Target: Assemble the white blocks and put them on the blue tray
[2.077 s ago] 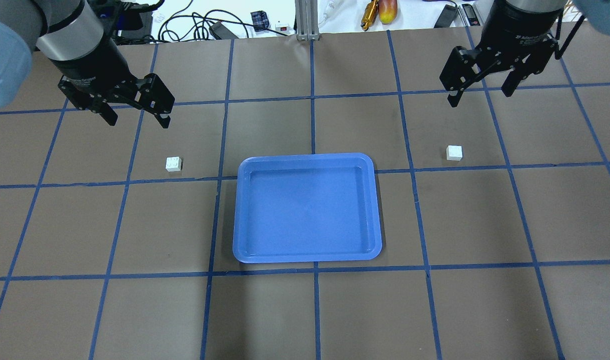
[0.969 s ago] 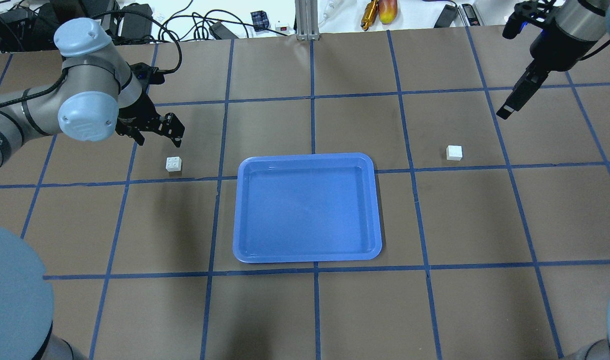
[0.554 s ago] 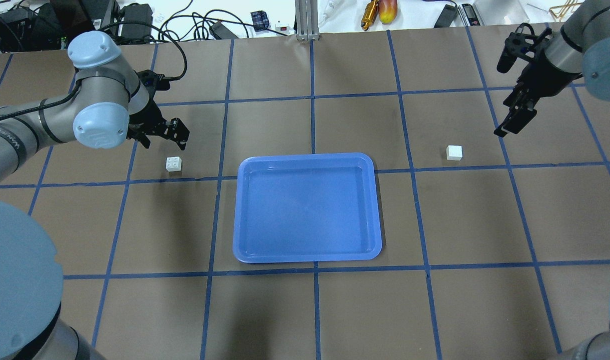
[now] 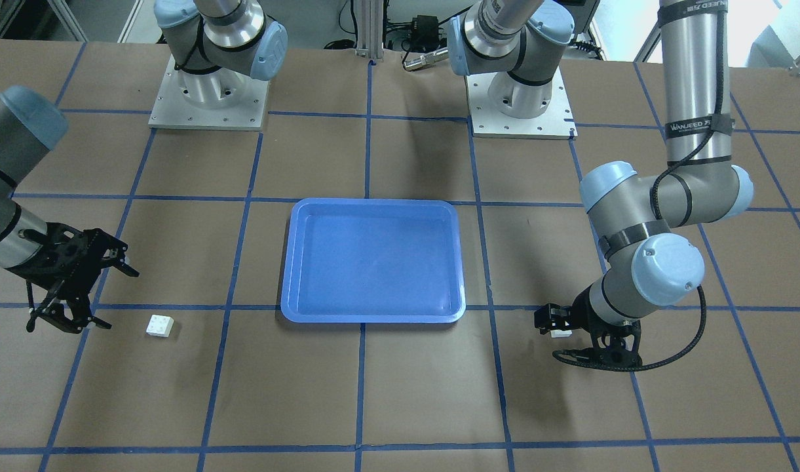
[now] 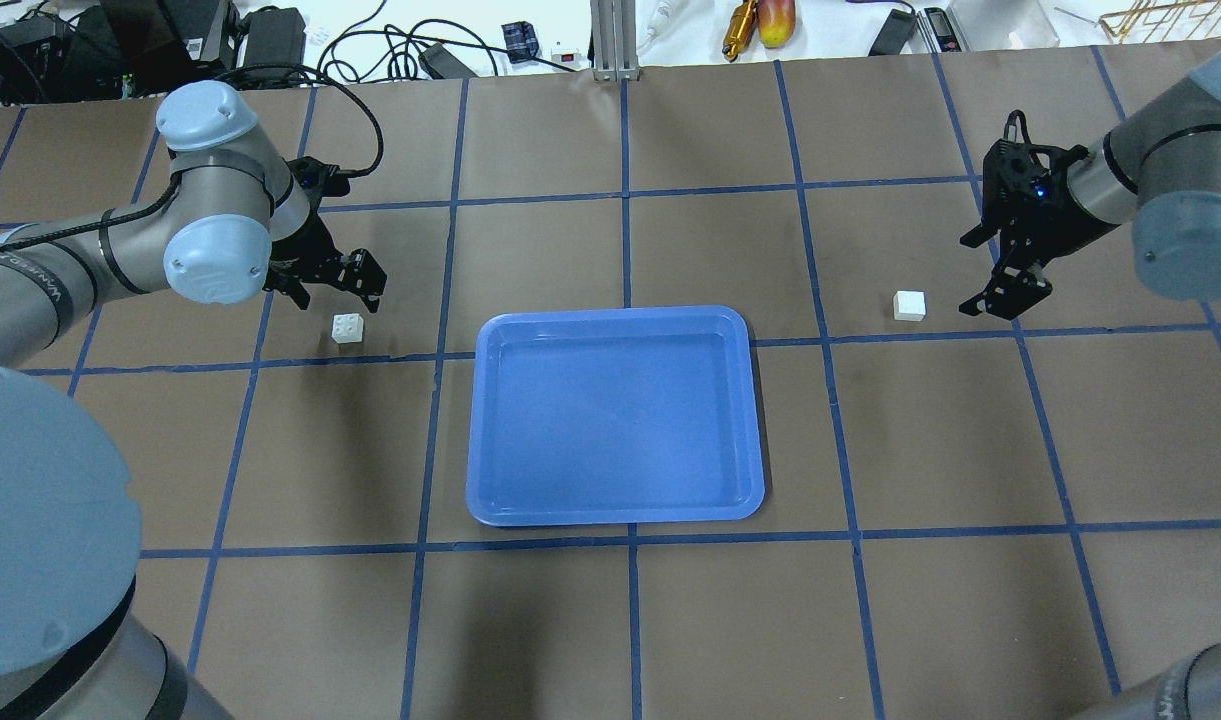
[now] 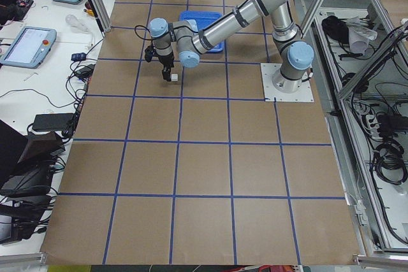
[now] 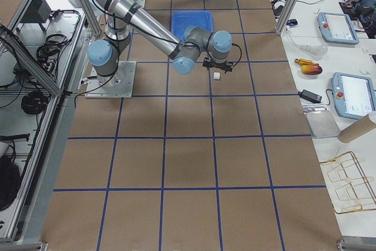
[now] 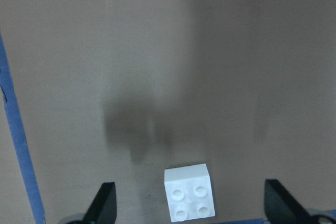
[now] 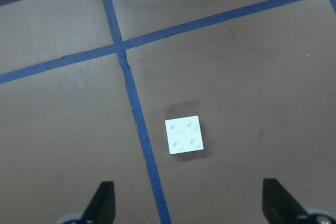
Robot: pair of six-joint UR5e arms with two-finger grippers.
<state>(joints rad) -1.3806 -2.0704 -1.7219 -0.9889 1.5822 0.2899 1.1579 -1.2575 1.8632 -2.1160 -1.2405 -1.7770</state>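
The left gripper should next grab the block by its plain sides, so that the white block can be carried over to the blue tray.
Two white blocks lie apart on the brown table. One block is left of the blue tray, the other block is to its right. My left gripper is open, low and just behind the left block. In the left wrist view that block lies between the fingertips. My right gripper is open, just right of the right block. In the right wrist view that block lies ahead of the fingertips. The tray holds nothing.
Blue tape lines grid the table. Both arm bases stand at the robot's side. Cables and tools lie on the bench beyond the far edge.
Both arms came down from high above the table. The left gripper moved toward the left block; the right gripper swung in and down beside the right block. Blocks and tray have not moved.
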